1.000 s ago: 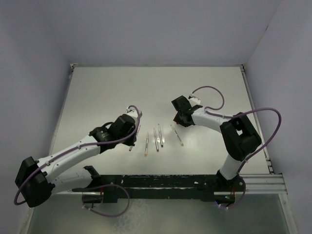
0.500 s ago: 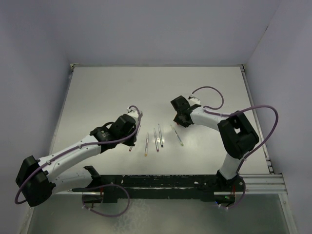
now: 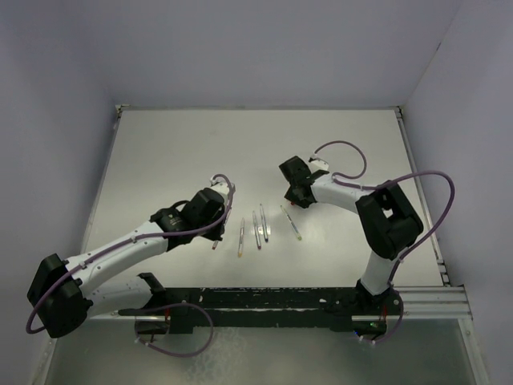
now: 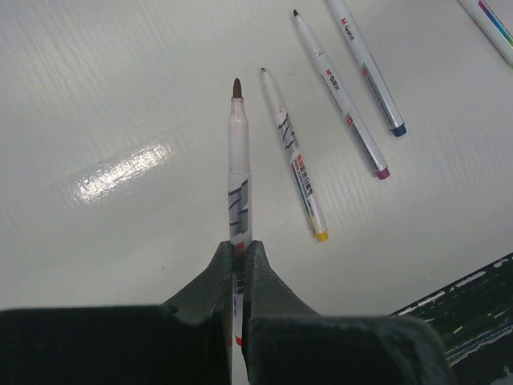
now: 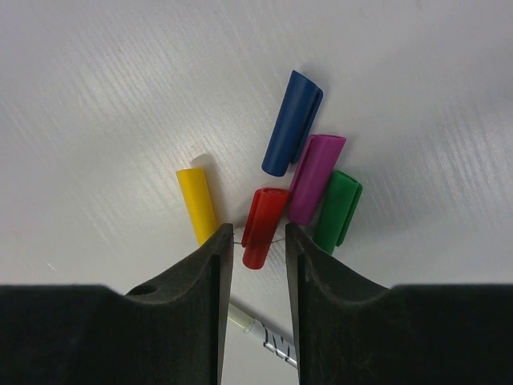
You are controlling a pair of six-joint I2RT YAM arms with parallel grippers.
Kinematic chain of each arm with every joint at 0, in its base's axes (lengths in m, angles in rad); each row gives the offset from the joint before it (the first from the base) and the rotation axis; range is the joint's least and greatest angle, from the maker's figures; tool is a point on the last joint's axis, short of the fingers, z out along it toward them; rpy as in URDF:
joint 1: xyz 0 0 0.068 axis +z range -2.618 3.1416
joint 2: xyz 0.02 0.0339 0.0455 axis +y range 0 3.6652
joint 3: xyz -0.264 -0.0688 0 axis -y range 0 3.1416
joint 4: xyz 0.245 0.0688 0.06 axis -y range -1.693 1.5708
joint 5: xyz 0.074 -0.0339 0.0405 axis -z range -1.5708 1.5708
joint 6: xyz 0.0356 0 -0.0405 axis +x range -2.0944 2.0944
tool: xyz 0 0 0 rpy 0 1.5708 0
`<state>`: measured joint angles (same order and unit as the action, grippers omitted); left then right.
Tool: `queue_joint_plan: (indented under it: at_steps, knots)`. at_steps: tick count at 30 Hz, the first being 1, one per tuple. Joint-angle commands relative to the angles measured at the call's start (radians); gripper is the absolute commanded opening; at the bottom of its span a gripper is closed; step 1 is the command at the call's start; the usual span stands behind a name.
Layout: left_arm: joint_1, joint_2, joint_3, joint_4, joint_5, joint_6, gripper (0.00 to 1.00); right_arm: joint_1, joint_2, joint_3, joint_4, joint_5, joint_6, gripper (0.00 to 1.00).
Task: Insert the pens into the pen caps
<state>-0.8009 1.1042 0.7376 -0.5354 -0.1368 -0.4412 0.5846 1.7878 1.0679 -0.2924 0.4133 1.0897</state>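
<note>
I will next pick up the red cap (image 5: pixel 263 218) by its sides with my right gripper, leaving the cap's near end free so that the red-tipped pen can be inserted.
My left gripper (image 4: pixel 239 245) is shut on a pale pen (image 4: pixel 237 160) with a dark red tip that points away from me, well above the table. Three more pens lie to its right, with a yellow end (image 4: pixel 293 158), a purple end (image 4: pixel 342 99) and a blue end (image 4: pixel 366 70). In the top view they lie in a row (image 3: pixel 256 229) between the arms. My right gripper (image 5: pixel 256 234) is open, its fingers either side of the red cap's (image 5: pixel 263 218) near end, with gaps on both sides. The yellow (image 5: pixel 198 205), blue (image 5: pixel 292 122), purple (image 5: pixel 316 177) and green (image 5: pixel 338 208) caps lie around it.
Another pen (image 5: pixel 263 338) lies on the table under my right gripper, seen also in the top view (image 3: pixel 292 223). A further pen's end (image 4: pixel 490 26) shows at the top right of the left wrist view. The black rail (image 3: pixel 272 301) runs along the table's near edge.
The right arm has shifted slightly left over the caps. The left arm with its pen has barely moved.
</note>
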Motion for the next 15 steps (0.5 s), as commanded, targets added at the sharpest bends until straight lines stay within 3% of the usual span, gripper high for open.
queue_joint_plan:
  at_steps: [1, 15]
  knots:
    - [-0.005, -0.003, -0.003, 0.044, 0.008, 0.019, 0.00, 0.007, 0.035, 0.035, -0.080, 0.070, 0.006, 0.36]
    - [-0.006, -0.004, -0.002, 0.063, 0.013, 0.033, 0.00, 0.014, 0.069, 0.046, -0.142, 0.096, -0.005, 0.32]
